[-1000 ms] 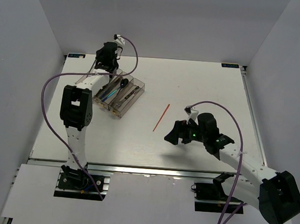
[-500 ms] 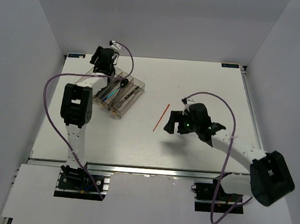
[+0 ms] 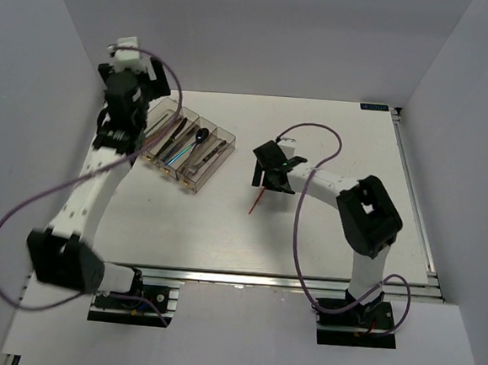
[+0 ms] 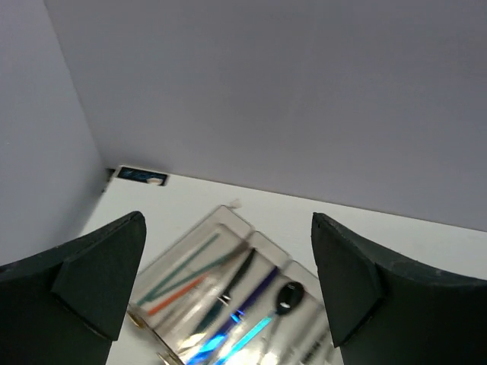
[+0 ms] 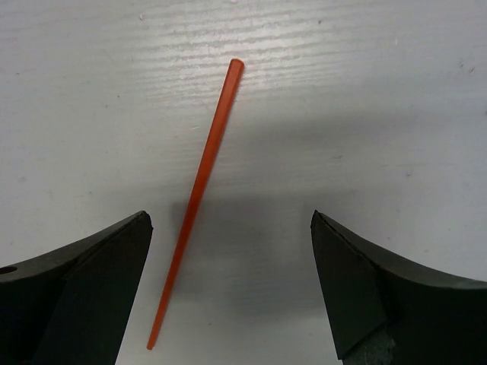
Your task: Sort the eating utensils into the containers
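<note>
The chopstick's thick far end should stay free for my left gripper to grab, so my right gripper will next take hold of the thin orange chopstick near its middle (image 3: 262, 193) (image 5: 198, 187).
An orange chopstick (image 5: 199, 190) lies alone on the white table, between the fingers of my open right gripper (image 5: 228, 293) and nearer the left finger (image 5: 84, 296). From above, the right gripper (image 3: 267, 169) hovers over the upper end of that chopstick (image 3: 257, 200). The clear brown tray (image 3: 227, 135) sits at the back left. In the left wrist view the tray (image 4: 228, 214) holds green chopsticks (image 4: 190, 262), an orange chopstick (image 4: 176, 295), a dark utensil (image 4: 240, 274), a blue knife (image 4: 236, 338) and a dark spoon (image 4: 289, 295). My left gripper (image 3: 137, 85) is raised above and left of the tray, open and empty (image 4: 228, 255).
White walls close in the table on the left, back and right. The left arm's purple cable (image 3: 22, 207) loops out over the table's left side. The right arm's cable (image 3: 315, 137) arches above the table's middle.
The left gripper opened and lifted up and left, away from the tray. The right arm swung left across the table and now stands over the lone orange chopstick, still open.
</note>
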Controlling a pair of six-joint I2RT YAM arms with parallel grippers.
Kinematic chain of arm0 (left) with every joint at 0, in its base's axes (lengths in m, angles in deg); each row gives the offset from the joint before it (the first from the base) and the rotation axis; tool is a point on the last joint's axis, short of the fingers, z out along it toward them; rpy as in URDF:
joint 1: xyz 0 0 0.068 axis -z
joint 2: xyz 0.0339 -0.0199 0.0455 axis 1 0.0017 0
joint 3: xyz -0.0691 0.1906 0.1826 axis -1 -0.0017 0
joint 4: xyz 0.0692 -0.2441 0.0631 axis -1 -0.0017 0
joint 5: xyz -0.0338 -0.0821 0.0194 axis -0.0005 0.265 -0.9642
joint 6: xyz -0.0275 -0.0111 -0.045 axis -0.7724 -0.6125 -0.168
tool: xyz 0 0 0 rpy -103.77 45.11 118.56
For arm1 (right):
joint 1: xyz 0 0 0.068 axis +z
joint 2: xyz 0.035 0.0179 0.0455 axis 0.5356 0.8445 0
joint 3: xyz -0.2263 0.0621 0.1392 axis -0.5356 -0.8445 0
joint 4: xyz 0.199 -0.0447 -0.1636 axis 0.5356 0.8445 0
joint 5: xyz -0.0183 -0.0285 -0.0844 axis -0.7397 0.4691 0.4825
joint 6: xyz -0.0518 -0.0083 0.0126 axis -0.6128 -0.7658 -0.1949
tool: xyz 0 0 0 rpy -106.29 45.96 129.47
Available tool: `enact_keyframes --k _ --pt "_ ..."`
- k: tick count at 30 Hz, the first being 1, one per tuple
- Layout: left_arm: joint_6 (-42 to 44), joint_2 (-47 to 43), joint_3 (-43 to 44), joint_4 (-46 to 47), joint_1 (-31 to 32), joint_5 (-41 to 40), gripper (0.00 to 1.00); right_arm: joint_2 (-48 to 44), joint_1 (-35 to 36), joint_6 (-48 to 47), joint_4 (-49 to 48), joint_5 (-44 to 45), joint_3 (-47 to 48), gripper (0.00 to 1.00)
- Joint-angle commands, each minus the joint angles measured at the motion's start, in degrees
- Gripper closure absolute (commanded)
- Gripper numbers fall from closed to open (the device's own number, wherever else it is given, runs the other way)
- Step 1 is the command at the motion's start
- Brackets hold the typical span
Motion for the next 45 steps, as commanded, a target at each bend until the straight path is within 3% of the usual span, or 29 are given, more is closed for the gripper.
enact_keyframes --k 1,5,7,9,13,16,17,19,20,23,26,28,30,34,39,45 --pt "-11.7 -12.9 -10.8 -4.6 0.3 13.8 0.02 3.8 3.4 6.0 9.4 9.0 8.3 0.11" --pt "-11.7 -28.6 -23.4 -7.0 0.3 17.3 0.02 10.3 4.3 8.0 16.3 12.1 15.7 0.12" --pt "-10.4 -31.7 -28.3 -8.6 0.3 15.6 0.02 13.2 4.2 8.8 18.2 12.0 16.9 0.16" --pt "-10.0 -34.5 -30.7 -8.6 0.4 14.1 0.02 13.3 4.0 7.4 15.5 8.1 14.9 0.3" --pt "-11.0 -35.1 -32.1 -7.6 0.3 17.6 0.02 12.0 1.2 5.7 2.1 -6.0 4.5 0.41" --pt "-11.6 -34.3 -31.8 -7.4 0.3 19.7 0.02 13.7 1.0 4.3 0.9 -7.8 2.6 0.64" --pt "-12.4 -34.1 -32.3 -7.1 0.4 20.9 0.02 14.5 1.1 4.0 2.4 -8.2 3.4 0.78" --pt "-14.6 -33.5 -32.9 -6.7 0.3 21.3 0.02 15.6 1.1 3.5 3.7 -7.4 3.7 0.97" --pt "-15.9 -33.1 -33.1 -6.5 0.3 22.2 0.02 15.2 1.2 3.3 3.6 -7.1 3.3 1.0" --pt "-23.3 -29.6 -33.0 -6.4 0.3 28.4 0.02 10.2 2.2 -0.1 0.0 -5.9 -0.1 1.0" --pt "-31.8 -24.6 -33.2 -4.4 0.4 37.7 0.02 -2.0 3.3 -4.3 -6.0 -8.7 -5.2 1.0" --pt "-39.6 -23.0 -36.8 5.2 0.5 47.3 0.02 -8.2 3.3 -5.9 -15.7 -14.3 -12.1 1.0" --pt "-44.4 -22.4 -42.3 18.1 1.1 50.9 0.02 -15.4 3.2 -7.5 -23.1 -23.8 -16.4 1.0" --pt "-48.9 -20.9 -44.2 25.1 4.4 52.7 0.02 -19.8 3.2 -7.7 -31.8 -38.9 -20.3 1.0" --pt "-54.6 -18.9 -46.8 35.9 8.5 54.4 0.02 -22.2 3.3 -4.6 -37.2 -44.6 -21.7 1.0" --pt "-50.9 -17.3 -46.3 29.9 11.5 50.1 0.05 -24.4 3.9 -1.1 -44.3 -48.2 -22.0 1.0"
